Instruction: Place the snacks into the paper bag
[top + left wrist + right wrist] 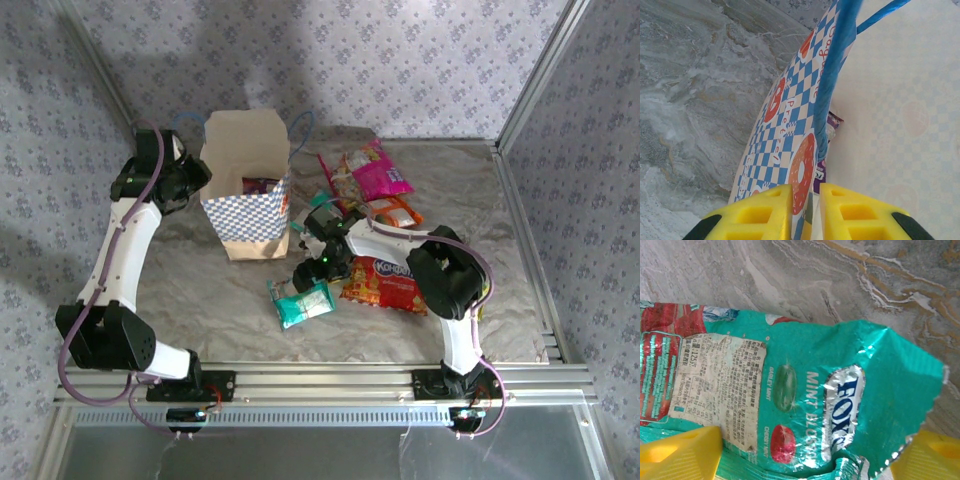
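Note:
My right gripper's fingers are down level with the snack's surface, so it is now time to close on the teal-white snack (303,303) (807,435).
The paper bag (246,200) stands open at the back left, tan with blue-white checks. My left gripper (192,176) is shut on its left wall; in the left wrist view the checked wall (790,135) passes between the yellow fingers (755,215), with the blue cord handle (832,85) above. A purple-white snack (821,170) lies inside the bag. My right gripper (306,272) hangs open over a teal-white snack (303,303); the packet (805,390) lies flat between the wide-set fingertips (680,455). A large red snack (385,283), an orange one (395,212) and a magenta one (378,172) lie to the right.
Another teal packet (325,200) lies just right of the bag, and a green-yellow one at the far right, by the right arm's elbow. The right arm's elbow (445,275) hangs over the red packet's right end. An aluminium rail (330,380) runs along the near edge, and patterned walls close the sides.

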Robot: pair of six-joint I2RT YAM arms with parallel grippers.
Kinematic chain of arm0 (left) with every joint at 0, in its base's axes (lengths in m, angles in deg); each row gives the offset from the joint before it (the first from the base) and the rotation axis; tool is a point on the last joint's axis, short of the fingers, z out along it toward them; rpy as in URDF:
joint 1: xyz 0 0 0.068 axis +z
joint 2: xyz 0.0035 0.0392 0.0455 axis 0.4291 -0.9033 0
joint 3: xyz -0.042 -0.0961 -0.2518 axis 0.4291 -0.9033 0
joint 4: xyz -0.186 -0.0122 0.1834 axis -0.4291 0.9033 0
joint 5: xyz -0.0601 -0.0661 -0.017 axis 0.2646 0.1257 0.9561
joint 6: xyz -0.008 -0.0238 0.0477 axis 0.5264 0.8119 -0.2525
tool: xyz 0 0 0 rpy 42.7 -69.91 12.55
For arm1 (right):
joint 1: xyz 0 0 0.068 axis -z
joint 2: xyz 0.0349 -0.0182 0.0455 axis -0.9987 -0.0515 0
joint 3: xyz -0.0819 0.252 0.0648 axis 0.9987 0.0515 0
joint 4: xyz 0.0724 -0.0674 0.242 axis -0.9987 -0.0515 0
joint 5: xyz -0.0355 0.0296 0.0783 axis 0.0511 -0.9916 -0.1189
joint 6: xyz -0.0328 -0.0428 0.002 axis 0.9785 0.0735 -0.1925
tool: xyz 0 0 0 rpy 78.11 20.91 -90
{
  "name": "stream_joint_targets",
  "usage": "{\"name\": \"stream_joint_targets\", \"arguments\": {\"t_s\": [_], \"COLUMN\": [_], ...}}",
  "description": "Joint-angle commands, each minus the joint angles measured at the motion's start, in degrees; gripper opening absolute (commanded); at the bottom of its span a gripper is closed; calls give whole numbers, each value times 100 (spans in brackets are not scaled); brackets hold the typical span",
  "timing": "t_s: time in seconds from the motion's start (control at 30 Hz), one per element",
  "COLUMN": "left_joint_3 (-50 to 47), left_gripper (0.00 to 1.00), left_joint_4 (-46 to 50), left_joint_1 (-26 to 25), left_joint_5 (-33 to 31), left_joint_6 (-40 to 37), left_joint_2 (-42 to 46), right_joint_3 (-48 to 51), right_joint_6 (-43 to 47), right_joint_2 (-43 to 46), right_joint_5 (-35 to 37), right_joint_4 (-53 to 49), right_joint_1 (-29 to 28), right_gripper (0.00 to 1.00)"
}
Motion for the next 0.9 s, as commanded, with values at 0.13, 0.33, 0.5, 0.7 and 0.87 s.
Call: {"name": "stream_joint_targets", "arguments": {"t_s": [0.13,0.33,0.5,0.7,0.87], "left_joint_3": [-3,3,-17,-32,0], "left_gripper": [21,21,21,21,21], "left_joint_4": [87,89,87,87,88], "left_joint_1": [-28,-23,-19,-14,0], "left_joint_5": [-86,-94,-103,-103,-103], "left_joint_6": [-92,-102,-70,-65,-56], "left_joint_2": [192,175,161,163,158], "right_joint_3": [-210,-312,-404,-442,-470], "right_joint_6": [-46,-119,-116,-103,-202], "right_joint_2": [-262,-405,-404,-319,-116], "right_joint_5": [54,114,169,220,521], "right_joint_4": [-262,-349,-471,-537,-511], "right_joint_1": [-27,2,19,37,37], "right_gripper": [70,47,33,20,10]}}
